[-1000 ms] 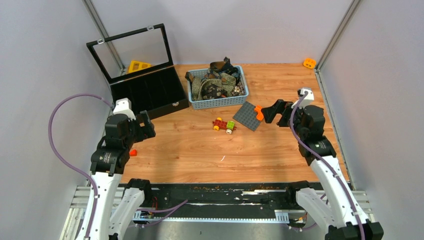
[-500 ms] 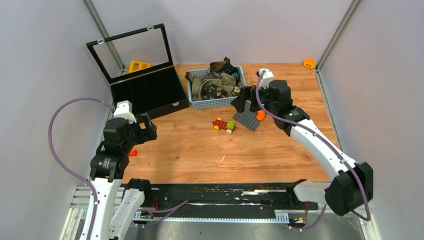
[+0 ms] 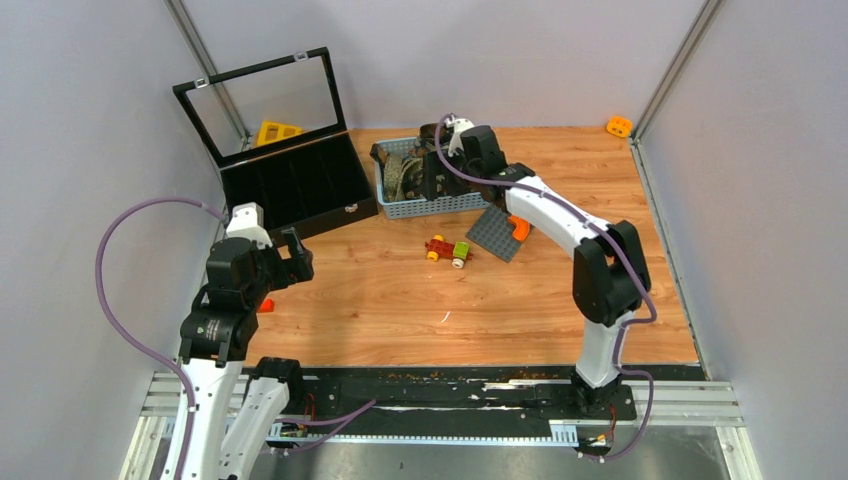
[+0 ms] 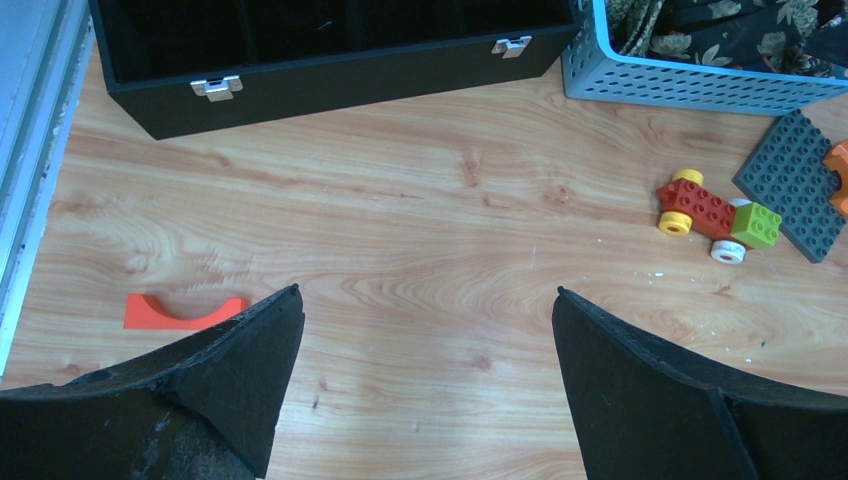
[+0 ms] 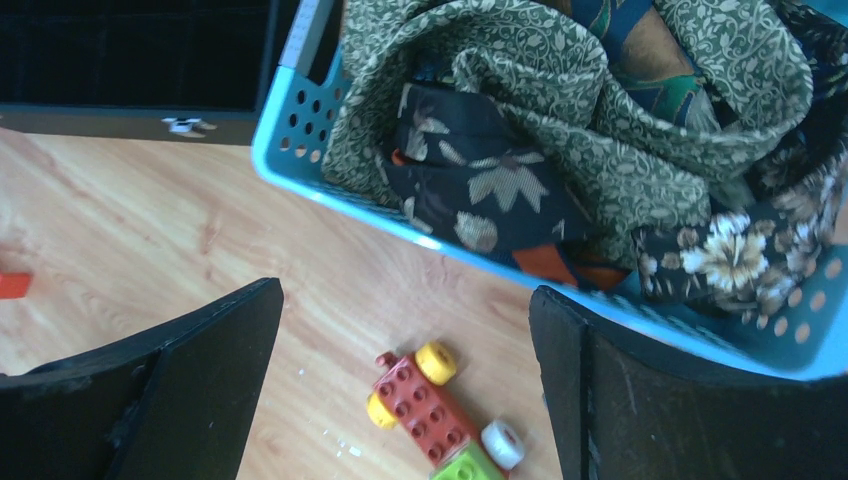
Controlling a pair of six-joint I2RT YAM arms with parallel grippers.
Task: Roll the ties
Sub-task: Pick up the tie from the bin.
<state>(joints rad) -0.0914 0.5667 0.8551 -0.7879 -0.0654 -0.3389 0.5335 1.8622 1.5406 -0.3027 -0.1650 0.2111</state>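
My right gripper pinches the black floral fabric by its exposed fold at the basket's front [image 3: 415,188] [image 5: 484,192] next, since the fabric's length stays free to spread.
The ties [image 3: 432,172] lie bunched in a light blue basket [image 3: 432,206] at the back middle of the table. In the right wrist view they show as olive-green patterned fabric [image 5: 560,120] over black floral fabric [image 5: 470,190] inside the basket [image 5: 300,120]. My right gripper [image 3: 428,172] is open and empty, stretched out above the basket's front part. My left gripper [image 3: 292,252] is open and empty above bare wood at the left; in the left wrist view [image 4: 428,300] the basket [image 4: 690,88] is far ahead to the right.
An open black compartment box [image 3: 298,185] stands left of the basket. A red and green toy brick car [image 3: 448,250] and a grey studded plate [image 3: 495,232] with an orange piece lie in front of the basket. A small orange piece [image 4: 180,310] lies by my left gripper.
My right arm has swung left from the table's right side, past the grey plate, until its gripper is over the basket. The left arm has barely moved.
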